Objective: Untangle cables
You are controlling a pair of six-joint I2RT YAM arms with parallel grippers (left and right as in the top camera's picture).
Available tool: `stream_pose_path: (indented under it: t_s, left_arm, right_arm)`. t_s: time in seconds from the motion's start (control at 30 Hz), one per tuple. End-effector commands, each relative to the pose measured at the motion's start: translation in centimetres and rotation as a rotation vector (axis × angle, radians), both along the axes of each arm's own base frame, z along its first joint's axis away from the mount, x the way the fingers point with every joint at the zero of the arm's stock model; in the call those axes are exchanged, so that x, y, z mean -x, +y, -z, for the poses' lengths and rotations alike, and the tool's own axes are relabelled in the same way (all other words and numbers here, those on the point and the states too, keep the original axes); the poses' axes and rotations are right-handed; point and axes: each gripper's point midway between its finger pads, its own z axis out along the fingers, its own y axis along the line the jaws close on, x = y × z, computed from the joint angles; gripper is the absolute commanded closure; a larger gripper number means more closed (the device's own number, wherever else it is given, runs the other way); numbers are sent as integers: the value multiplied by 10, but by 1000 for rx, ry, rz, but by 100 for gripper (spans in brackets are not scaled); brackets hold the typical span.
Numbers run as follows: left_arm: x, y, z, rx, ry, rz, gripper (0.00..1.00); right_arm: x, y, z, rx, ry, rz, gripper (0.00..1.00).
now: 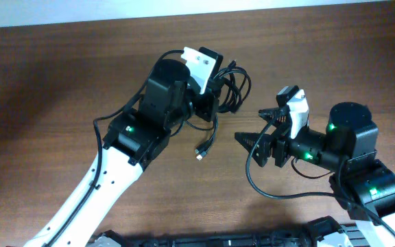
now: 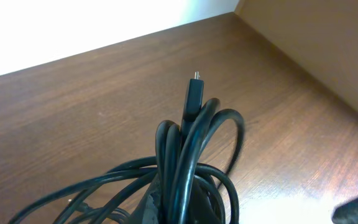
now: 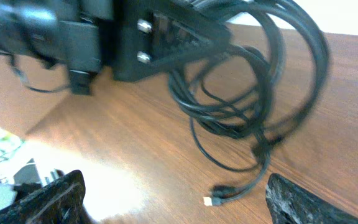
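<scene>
My right gripper grabs the cables' loops on the side away from my left gripper next, leaving the cables' plug ends free to untangle.
The cables (image 1: 230, 88) are a bunch of thin black cords in loose loops, held up by my left gripper (image 1: 214, 92), which is shut on them. In the left wrist view the bunch (image 2: 188, 162) rises from between the fingers with a small plug end (image 2: 194, 93) pointing up. One strand hangs down to a plug with a white tip (image 1: 200, 152) on the table. My right gripper (image 1: 252, 140) is open and empty, to the right of that plug. The right wrist view shows the loops (image 3: 253, 93) and the white-tipped plug (image 3: 219, 196) between its fingers' line.
The wooden table (image 1: 60, 82) runs under everything. The left arm's black body (image 1: 149, 116) covers the table's middle. The right arm's own thick black wire (image 1: 266, 185) loops below its wrist. A pale wall edge (image 2: 303, 37) shows at the far side.
</scene>
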Motion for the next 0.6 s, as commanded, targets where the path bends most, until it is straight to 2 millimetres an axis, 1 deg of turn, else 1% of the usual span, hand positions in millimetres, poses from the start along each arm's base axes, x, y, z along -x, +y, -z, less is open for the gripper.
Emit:
stream_pose_path:
  t_s: [0.0,0.03,0.1,0.27,0.37,0.47,0.5,0.57]
  left_arm:
    - [12,-11,-11,79,29,76,100]
    - [21,-19,-14,106,41,137,100]
    - [31,-27,-19,140,52,208,100]
    - [45,-35,-23,168,65,305,100]
    - [51,-37,-23,167,62,345,100]
    - [51,-38,-23,167,59,349,100]
    - [51,-38,-24,169,56,349,100]
    - [51,-39,-27,176,47,356,100]
  right_arm:
    - [13,12,-16,-67,-29,-109,8]
    - [11,12,-17,-64,-37,-99,8]
    - [2,5,-12,-35,-36,-37,8]
    - [-20,-9,-1,27,-29,88,9]
    - [-28,-16,4,54,-27,142,9]
    - [-32,-19,6,67,-25,167,8]
    - [-32,-19,7,68,-21,167,9]
    - [-32,-18,10,58,4,162,14]
